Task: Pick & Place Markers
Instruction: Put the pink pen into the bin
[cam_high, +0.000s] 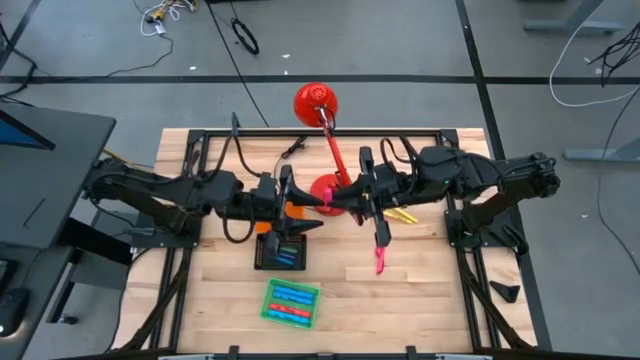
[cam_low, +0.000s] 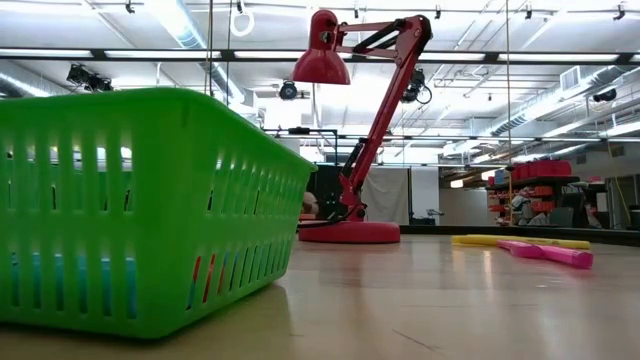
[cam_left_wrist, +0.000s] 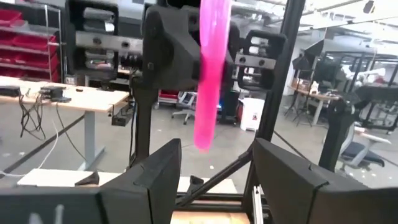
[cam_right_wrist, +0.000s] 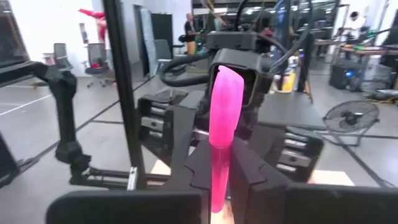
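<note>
The left gripper grabs the pink marker by its free barrel end (cam_left_wrist: 206, 127) next, to put it in a tray.
My right gripper (cam_right_wrist: 221, 148) is shut on a pink marker (cam_right_wrist: 225, 106), held high over the middle of the table (cam_high: 325, 197). My left gripper (cam_left_wrist: 214, 152) faces it tip to tip, open. The marker's free end (cam_left_wrist: 203, 140) hangs in front of the gap between the left fingers, and no touch shows. Two more pink markers (cam_high: 380, 262) and yellow markers (cam_high: 402, 214) lie flat on the table. Blue and red markers lie in the green basket (cam_high: 290, 302), and others lie in the black tray (cam_high: 279, 251). My right gripper pinches the pink marker between its two fingers near the middle (cam_right_wrist: 219, 163). The fingers come level from the table's right and cross the marker, which stands upright. The marker is lifted clear, and its ends stick out above and below the fingertips.
The red lamp's base (cam_high: 325, 187) sits right behind the two grippers, and its arm (cam_high: 332, 145) rises to the head (cam_high: 315, 100). An orange tray (cam_high: 292, 209) lies under my left gripper. The green basket (cam_low: 150, 210) stands at the near edge. Bare wood lies near right.
</note>
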